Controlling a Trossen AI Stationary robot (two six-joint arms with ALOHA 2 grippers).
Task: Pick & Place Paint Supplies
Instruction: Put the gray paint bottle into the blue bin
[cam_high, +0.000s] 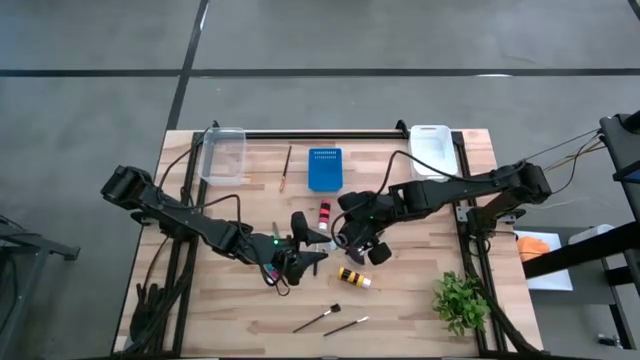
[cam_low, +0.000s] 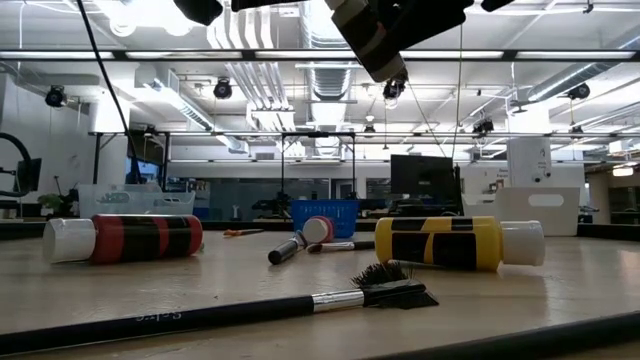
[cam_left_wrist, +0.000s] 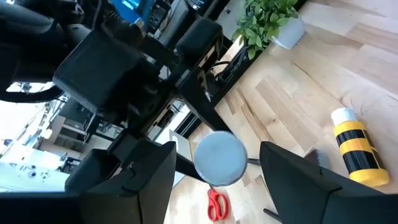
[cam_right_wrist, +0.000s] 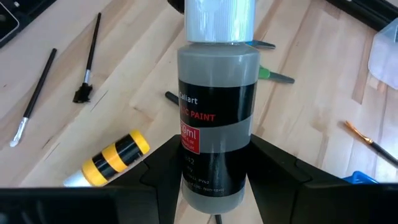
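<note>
I need to grab the grey bottle by its pale cap with my left gripper next, so that the bottle's base stays free to go into the blue bottle holder.
My right gripper (cam_right_wrist: 214, 186) is shut on a grey paint bottle (cam_right_wrist: 216, 118) with a pale cap, held above the table's middle (cam_high: 338, 244). My left gripper (cam_left_wrist: 217, 186) is open. Its fingers stand on either side of the bottle's cap (cam_left_wrist: 218, 158) with a gap on each side, touching nothing. On the table lie two red-and-black bottles (cam_high: 325, 213), a yellow-and-black bottle (cam_high: 353, 277), five dark-handled brushes (cam_high: 317, 319) (cam_high: 346, 325) and red scissors (cam_left_wrist: 216, 204). My right gripper pinches the grey bottle's body near its base end (cam_right_wrist: 214, 163) between its two fingers (cam_right_wrist: 158, 174). The fingers come from the table's right, slanting down. The bottle sticks out ahead of them, cap end foremost toward my left gripper, lifted clear of the table.
A blue bottle holder (cam_high: 325, 168) stands at the far middle, between a clear bin (cam_high: 222, 153) at the far left and a white bin (cam_high: 430, 148) at the far right. A green plant (cam_high: 460, 300) stands at the near right. Green and blue scissor handles (cam_right_wrist: 271, 73) lie below the bottle.
</note>
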